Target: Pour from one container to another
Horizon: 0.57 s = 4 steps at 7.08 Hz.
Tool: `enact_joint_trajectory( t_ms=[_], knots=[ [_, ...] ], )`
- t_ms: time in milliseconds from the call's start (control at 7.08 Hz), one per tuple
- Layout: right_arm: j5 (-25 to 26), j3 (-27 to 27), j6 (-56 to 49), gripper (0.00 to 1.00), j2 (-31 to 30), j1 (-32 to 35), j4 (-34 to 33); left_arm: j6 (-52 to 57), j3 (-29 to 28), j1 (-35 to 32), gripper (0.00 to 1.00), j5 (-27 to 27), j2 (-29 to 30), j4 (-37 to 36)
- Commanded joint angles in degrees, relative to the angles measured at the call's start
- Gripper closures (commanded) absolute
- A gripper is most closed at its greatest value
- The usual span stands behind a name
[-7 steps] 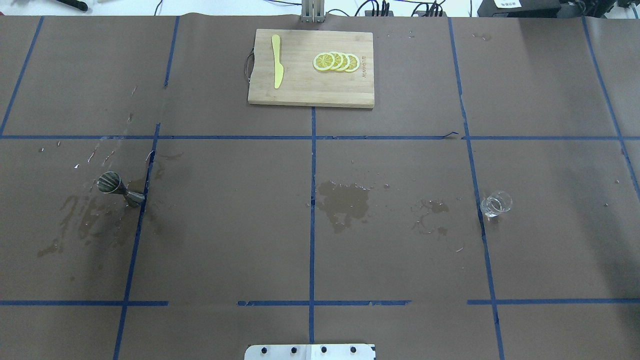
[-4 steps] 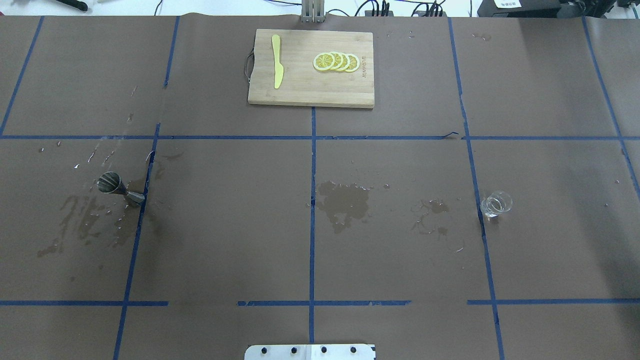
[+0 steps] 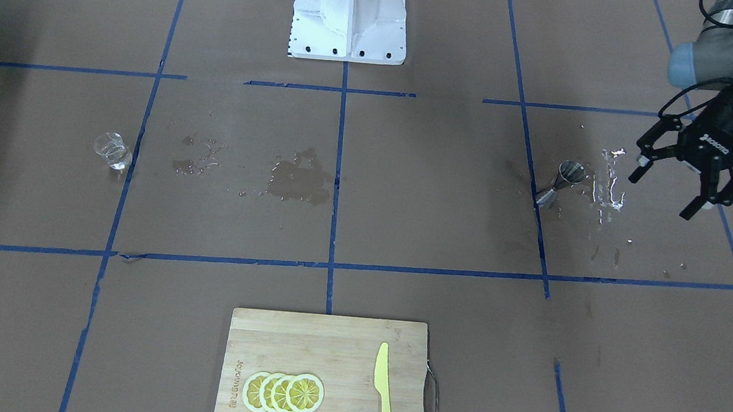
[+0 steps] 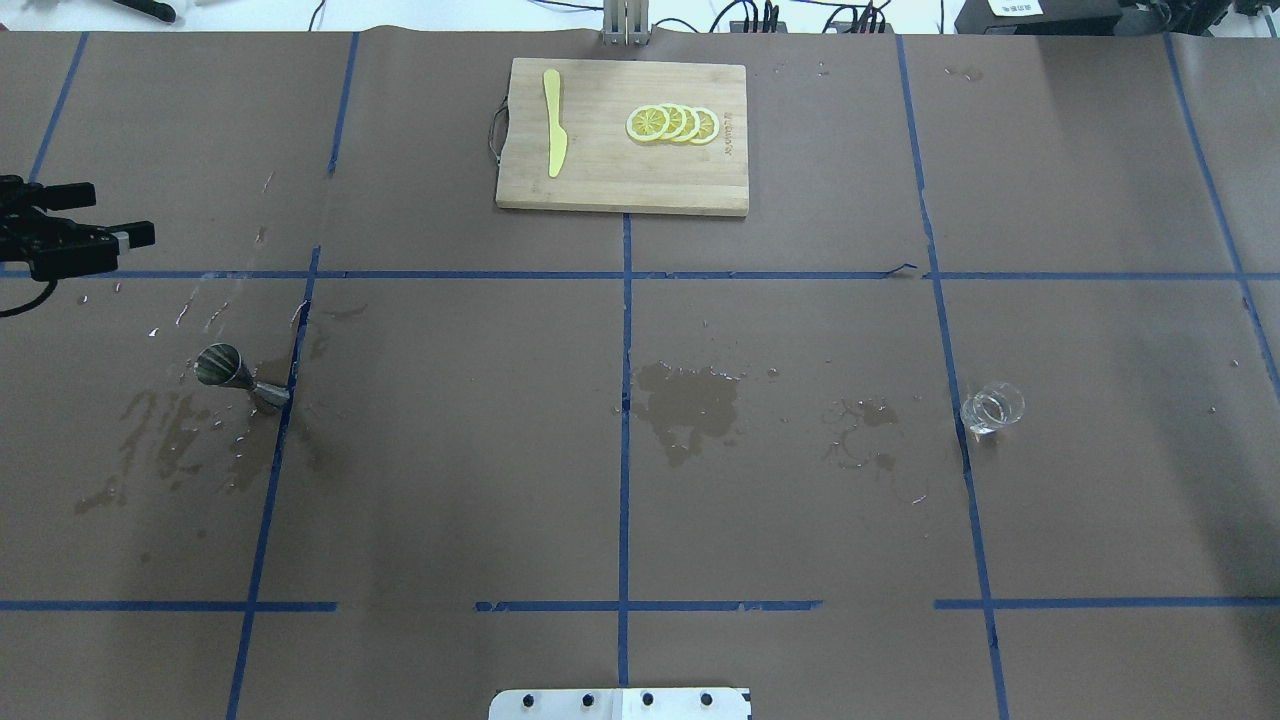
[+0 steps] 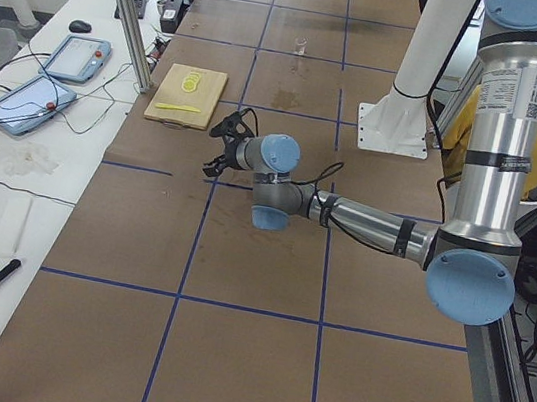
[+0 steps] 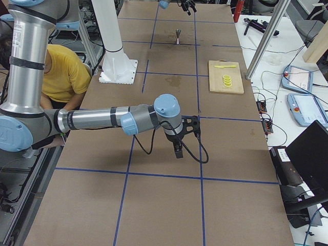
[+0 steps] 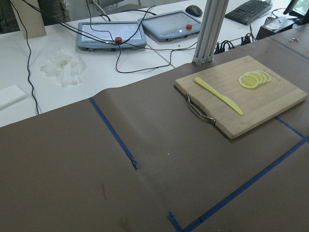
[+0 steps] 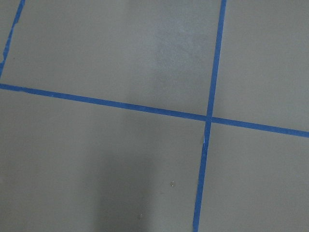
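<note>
My left gripper should next grab the steel jigger (image 3: 564,178) by its narrow middle, so it can hold the jigger ready to receive the pour.
The clear beaker (image 4: 992,407) stands upright on the brown table at the right of the overhead view, also seen in the front view (image 3: 112,150). The steel jigger (image 4: 240,378) stands upright at the left, among wet patches (image 3: 561,183). My left gripper (image 3: 659,197) hovers open and empty, beside the jigger on its outer side and apart from it; in the overhead view the left gripper (image 4: 125,212) shows at the left edge. My right gripper (image 6: 180,139) shows only in the exterior right view, far from the beaker; whether it is open I cannot tell.
A wooden cutting board (image 4: 610,190) with lemon slices (image 4: 672,123) and a yellow knife (image 4: 554,135) lies at the far middle. Wet stains (image 4: 690,405) mark the table's centre. The robot base (image 3: 348,32) stands at the near edge.
My left gripper has come into the overhead view at its left edge; earlier no gripper showed there. Jigger and beaker have not moved.
</note>
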<state>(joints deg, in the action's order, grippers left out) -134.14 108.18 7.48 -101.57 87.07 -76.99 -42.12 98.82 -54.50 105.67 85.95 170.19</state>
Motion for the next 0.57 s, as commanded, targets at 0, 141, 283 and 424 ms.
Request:
enact_joint_trajectory(
  t_ms=[0,141,283,424],
  knots=[
    [-0.1,0.2,0.3,0.00,-0.2,0.2,0.0,-3.9,2.4,13.0,0.00,-19.6,-4.6,4.3],
    [-0.1,0.2,0.3,0.00,-0.2,0.3,0.0,-5.5,2.4,18.7,0.00,-28.7,-5.9,4.8],
    [-0.1,0.3,0.3,0.00,-0.2,0.5,0.1,-5.9,2.4,24.0,0.00,-37.0,-6.1,4.7],
    [-0.1,0.3,0.3,0.00,-0.3,0.6,0.1,-7.3,2.0,29.3,0.00,-44.0,-6.1,4.5]
  ],
)
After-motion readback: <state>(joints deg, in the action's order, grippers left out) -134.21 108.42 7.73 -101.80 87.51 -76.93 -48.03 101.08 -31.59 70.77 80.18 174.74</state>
